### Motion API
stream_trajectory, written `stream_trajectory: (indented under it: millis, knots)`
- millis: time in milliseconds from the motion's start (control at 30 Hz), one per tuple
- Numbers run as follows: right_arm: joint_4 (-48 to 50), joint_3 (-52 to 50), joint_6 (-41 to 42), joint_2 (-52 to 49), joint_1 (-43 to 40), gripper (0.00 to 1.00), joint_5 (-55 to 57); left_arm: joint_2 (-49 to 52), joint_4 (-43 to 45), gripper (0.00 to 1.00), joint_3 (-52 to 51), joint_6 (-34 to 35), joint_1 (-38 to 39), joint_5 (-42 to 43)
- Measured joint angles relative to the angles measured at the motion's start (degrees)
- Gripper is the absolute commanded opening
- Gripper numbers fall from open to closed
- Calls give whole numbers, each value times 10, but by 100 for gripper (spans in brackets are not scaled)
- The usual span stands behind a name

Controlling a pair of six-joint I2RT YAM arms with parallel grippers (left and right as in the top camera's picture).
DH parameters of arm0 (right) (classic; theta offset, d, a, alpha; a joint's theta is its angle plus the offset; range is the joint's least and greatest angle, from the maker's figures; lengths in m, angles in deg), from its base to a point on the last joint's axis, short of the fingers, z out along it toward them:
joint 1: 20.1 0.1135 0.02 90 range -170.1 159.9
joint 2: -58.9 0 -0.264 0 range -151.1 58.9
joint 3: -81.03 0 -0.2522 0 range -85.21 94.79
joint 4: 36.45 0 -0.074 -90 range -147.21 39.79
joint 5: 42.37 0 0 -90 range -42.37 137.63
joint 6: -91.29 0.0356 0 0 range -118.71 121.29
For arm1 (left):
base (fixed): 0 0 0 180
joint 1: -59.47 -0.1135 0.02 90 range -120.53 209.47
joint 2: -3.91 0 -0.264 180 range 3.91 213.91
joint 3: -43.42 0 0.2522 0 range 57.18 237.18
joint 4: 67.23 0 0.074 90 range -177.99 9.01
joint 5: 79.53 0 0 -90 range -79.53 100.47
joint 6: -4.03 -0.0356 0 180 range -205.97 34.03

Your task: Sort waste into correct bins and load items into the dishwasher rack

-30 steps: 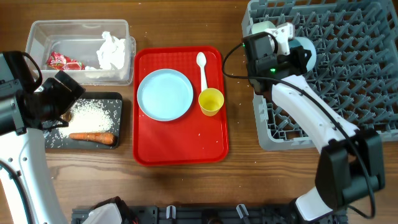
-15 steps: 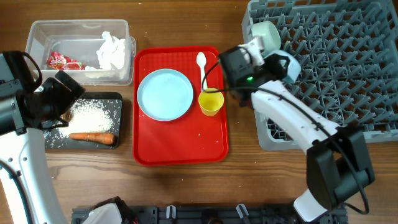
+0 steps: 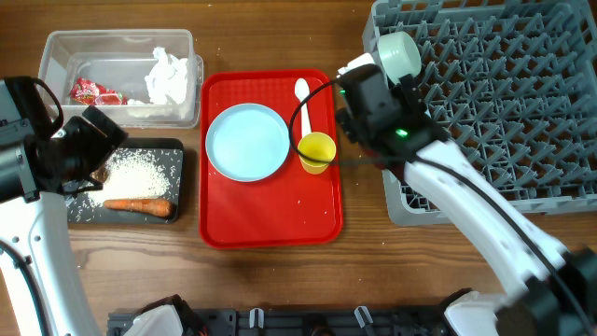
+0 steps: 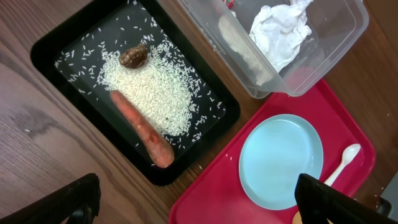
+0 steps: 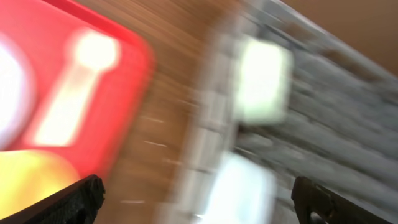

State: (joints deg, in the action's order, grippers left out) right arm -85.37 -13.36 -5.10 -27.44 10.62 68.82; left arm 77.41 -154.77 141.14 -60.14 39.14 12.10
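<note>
The robot needs to hand over the yellow cup point(image 3: 316, 151) to its right gripper, so its left gripper needs to grab the cup by its rim beside the plate, which leaves the cup's base free.
On the red tray point(image 3: 270, 219) lie a light blue plate point(image 3: 247, 140), a white spoon point(image 3: 302, 93) and a yellow cup point(image 3: 316, 151). My right gripper point(image 3: 359, 117) hangs open and empty over the gap between that tray and the grey dishwasher rack point(image 3: 504, 103). A pale bowl point(image 3: 399, 51) stands in the rack's far-left corner. The right wrist view is blurred, with the right gripper point(image 5: 199, 205) wide open. My left gripper point(image 4: 196, 208) is open above the black tray point(image 4: 56, 43), which holds rice point(image 4: 149, 93), a carrot point(image 4: 143, 127) and a brown scrap point(image 4: 134, 56).
The clear tub point(image 3: 65, 47) at the back left holds a crumpled napkin point(image 3: 168, 75) and a red wrapper point(image 3: 93, 91). Bare wood shows along the table's front edge. The rack's upright pegs fill the right side.
My right arm has swung left from the rack to the red tray's right edge, and its jaws have opened. The left arm has not moved.
</note>
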Motion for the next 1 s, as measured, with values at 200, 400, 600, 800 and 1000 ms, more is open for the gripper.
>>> stream_trajectory:
  millis: [200, 400, 600, 800, 1000]
  knots:
    - [-1, 5, 76, 44, 0, 100, -283, 0, -10, 100, 0, 0, 0, 0]
    - [-7, 5, 124, 43, -9, 97, -353, 3, -12, 98, 0, -61, 34, 44]
    - [-42, 5, 192, 90, -124, 93, -366, 86, 31, 97, 0, -123, 207, 89]
    - [-119, 6, 202, 168, -182, 93, -322, 251, 124, 92, 0, -163, 366, 99]
    - [-144, 7, 202, 170, -182, 91, -301, 320, 245, 91, 0, -179, 442, 114]
